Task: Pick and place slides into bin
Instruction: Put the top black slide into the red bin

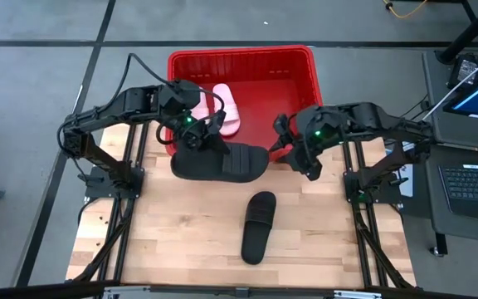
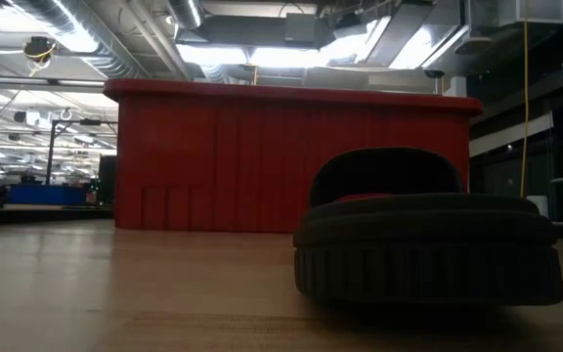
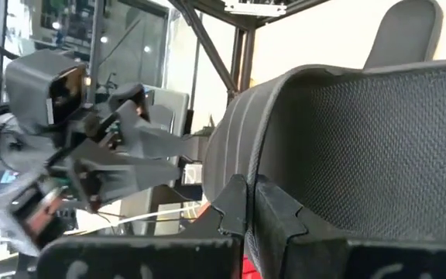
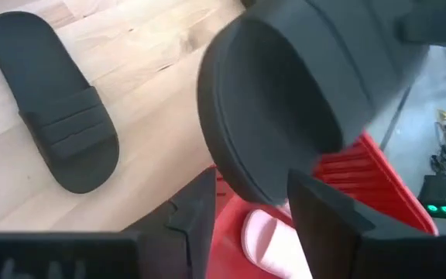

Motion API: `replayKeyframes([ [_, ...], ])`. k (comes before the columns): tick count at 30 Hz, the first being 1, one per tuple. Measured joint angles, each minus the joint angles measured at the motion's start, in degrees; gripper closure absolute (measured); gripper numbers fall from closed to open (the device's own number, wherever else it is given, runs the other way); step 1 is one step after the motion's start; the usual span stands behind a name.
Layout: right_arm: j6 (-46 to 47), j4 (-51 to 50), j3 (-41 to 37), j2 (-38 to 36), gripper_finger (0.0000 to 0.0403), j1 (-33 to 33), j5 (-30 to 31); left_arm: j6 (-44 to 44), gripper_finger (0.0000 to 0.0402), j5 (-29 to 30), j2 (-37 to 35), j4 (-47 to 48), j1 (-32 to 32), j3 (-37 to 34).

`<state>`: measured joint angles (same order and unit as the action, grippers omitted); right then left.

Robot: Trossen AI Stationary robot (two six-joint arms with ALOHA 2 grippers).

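The black slide has to go into the red bin. My right gripper will next grab its rounded sole end (image 1: 257, 162) (image 4: 238, 170) for that.
The red bin (image 1: 297, 66) stands at the table's far side, with pale pink slides (image 1: 225, 106) lying inside it near its left wall. My left gripper (image 1: 199, 143) is shut on a black slide (image 1: 222, 163), held just in front of the bin's near wall. The second black slide (image 1: 258, 226) lies flat on the table; it takes up the lower right of the low view (image 2: 428, 240). My right gripper (image 1: 305, 162) is open and empty by the bin's near right corner. In its wrist view, its fingers (image 4: 196, 209) point toward the held slide's end (image 4: 277, 101). My left gripper pinches the edge of the black slide's strap (image 3: 242, 167) between its two fingers. One finger lies on the strap's inner side and the other on the opposite face. The slide looks lifted clear of the table.
The wooden table (image 1: 181, 241) has free room at its near left and near right. The bin's near wall (image 2: 262, 166) rises behind the lying slide. A laptop and screen (image 1: 475, 178) stand off the table's right edge.
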<state>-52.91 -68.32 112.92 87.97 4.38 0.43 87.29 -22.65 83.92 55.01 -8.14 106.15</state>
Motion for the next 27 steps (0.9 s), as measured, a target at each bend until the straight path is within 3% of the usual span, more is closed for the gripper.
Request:
replayKeyframes([
  [10,-0.3,1.67,-0.04,3.95,0.0242,0.0,0.0,2.03,0.0396,-2.93,0.02,2.22,-0.16,0.0],
  [27,-0.3,1.75,-0.04,5.8,0.0242,3.8,0.0,2.01,0.0396,-2.63,0.02,2.02,-0.23,0.0],
])
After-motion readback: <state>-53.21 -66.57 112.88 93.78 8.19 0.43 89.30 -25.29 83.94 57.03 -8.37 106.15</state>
